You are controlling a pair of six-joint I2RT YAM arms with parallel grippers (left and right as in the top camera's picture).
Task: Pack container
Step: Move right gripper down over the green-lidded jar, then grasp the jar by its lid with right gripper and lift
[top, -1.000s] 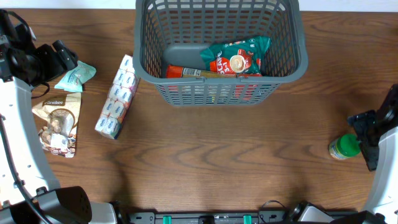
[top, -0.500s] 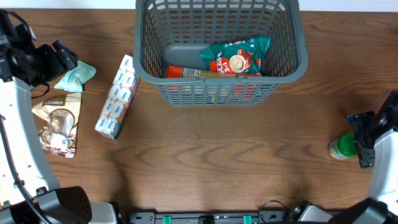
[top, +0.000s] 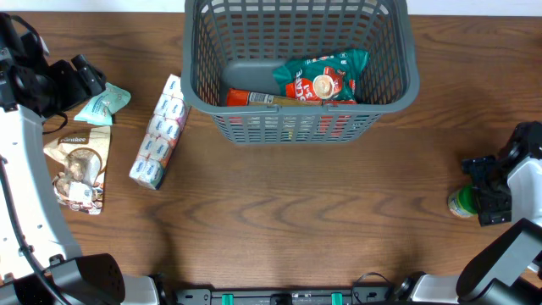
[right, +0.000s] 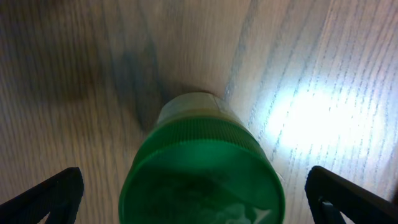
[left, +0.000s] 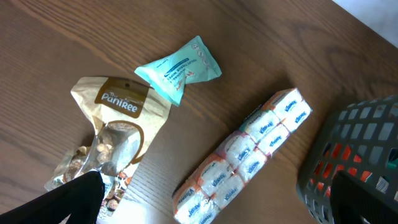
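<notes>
My right gripper grabs the green-capped bottle from above by opposite sides of the cap point(top: 467, 199) next, to lower it base-first into the container point(top: 298, 109).
The container point(top: 298, 109), a large dark grey slotted basket, stands at the back middle of the table. It holds a green snack packet point(top: 322, 74) and a red packet point(top: 251, 98). At the right, a green-capped bottle point(top: 460, 203) stands upright, and my right gripper point(top: 479, 190) hangs open over it. In the right wrist view the green cap point(right: 202, 168) fills the space between the spread fingers point(right: 53, 196), which do not touch it. My left gripper point(top: 86, 76) is open at the far left, above a teal packet point(top: 105, 102).
A long pack of tissues point(top: 160, 131) lies left of the basket. A brown Panitee snack bag point(top: 78, 165) lies near the left edge. The left wrist view shows the teal packet point(left: 180, 65), the brown bag point(left: 115, 130), the tissues point(left: 249, 152) and the basket's corner point(left: 351, 155).
My right gripper has moved left and turned, so that it now sits over the green-capped bottle. The left arm and the packets have not moved.
</notes>
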